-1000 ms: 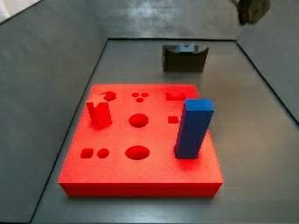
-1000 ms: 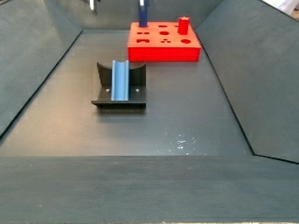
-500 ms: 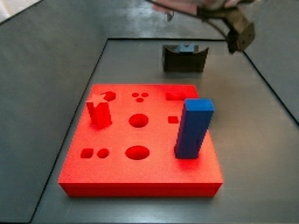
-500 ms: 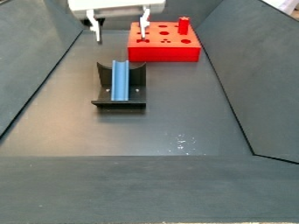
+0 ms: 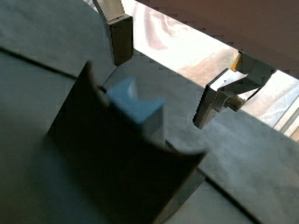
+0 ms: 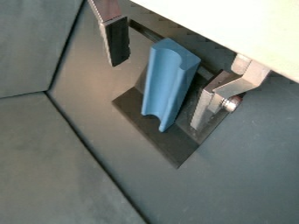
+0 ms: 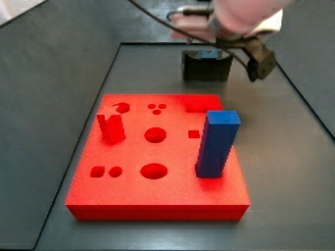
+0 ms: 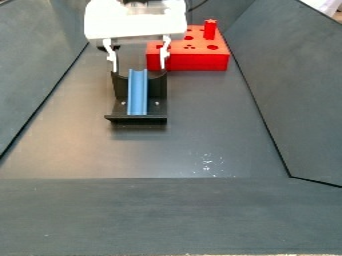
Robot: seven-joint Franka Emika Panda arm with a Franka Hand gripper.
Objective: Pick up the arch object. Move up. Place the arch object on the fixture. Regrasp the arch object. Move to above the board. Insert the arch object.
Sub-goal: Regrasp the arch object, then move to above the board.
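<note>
The robot's gripper should next grab the arch object by its upper part (image 5: 136, 107). That is to get the arch object ready to be inserted into the red board.
The arch object (image 8: 138, 90), a pale grey-blue elongated block, lies in the notch of the dark fixture (image 8: 115, 100). In both wrist views it (image 6: 165, 80) (image 5: 135, 99) sits between my fingers (image 6: 117, 41) with a gap on each side. My gripper (image 8: 136, 58) is open and hangs low over the far end of the arch object, straddling it without touching. In a side view the gripper (image 7: 226, 55) leaves most of the fixture (image 7: 201, 69) in view. The red board (image 7: 157, 172) lies apart from the fixture.
A tall saturated-blue pillar (image 7: 216, 144) and a red peg (image 7: 112, 127) stand on the board. Dark sloped walls (image 8: 47, 90) enclose the grey floor (image 8: 187, 150) on both sides.
The gripper has come down from the top of the scene to the fixture and now straddles the arch object. The arch object and board have not moved.
</note>
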